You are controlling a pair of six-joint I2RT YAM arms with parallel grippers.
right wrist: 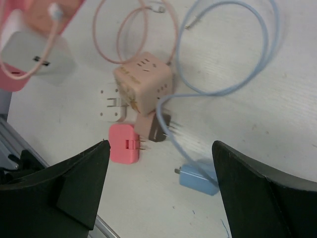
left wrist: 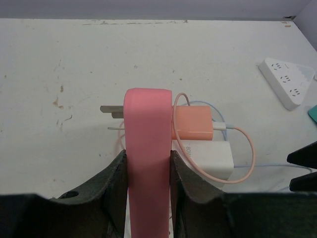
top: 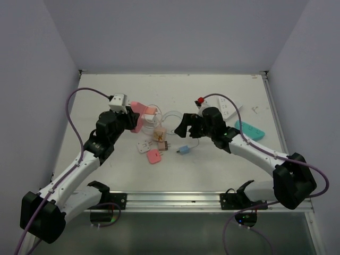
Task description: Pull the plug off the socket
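My right gripper grabs the white charger by its outer end (top: 154,119) (right wrist: 58,61) next, facing away from the pink socket, to pull the charger off.
My left gripper (left wrist: 147,159) is shut on a long pink socket bar (left wrist: 147,144), held at the back left of the table (top: 137,112). An orange charger (left wrist: 193,124) and a white charger (left wrist: 210,156) sit against the bar's right side, and metal prongs (left wrist: 111,110) stick out on its left. A small blue plug (right wrist: 198,176) with a blue cable (right wrist: 237,84) lies flat on the table (top: 184,150), apart from the socket. My right gripper (right wrist: 161,145) hovers over it, open with nothing between its fingers (top: 186,125).
A beige cube socket (right wrist: 143,82), a brown plug (right wrist: 156,126), a pink adapter (right wrist: 124,144) and a white adapter (right wrist: 111,104) cluster mid-table. A white power strip (top: 226,106) and a teal one (top: 249,130) lie at the right. A metal rail (top: 170,199) runs along the near edge.
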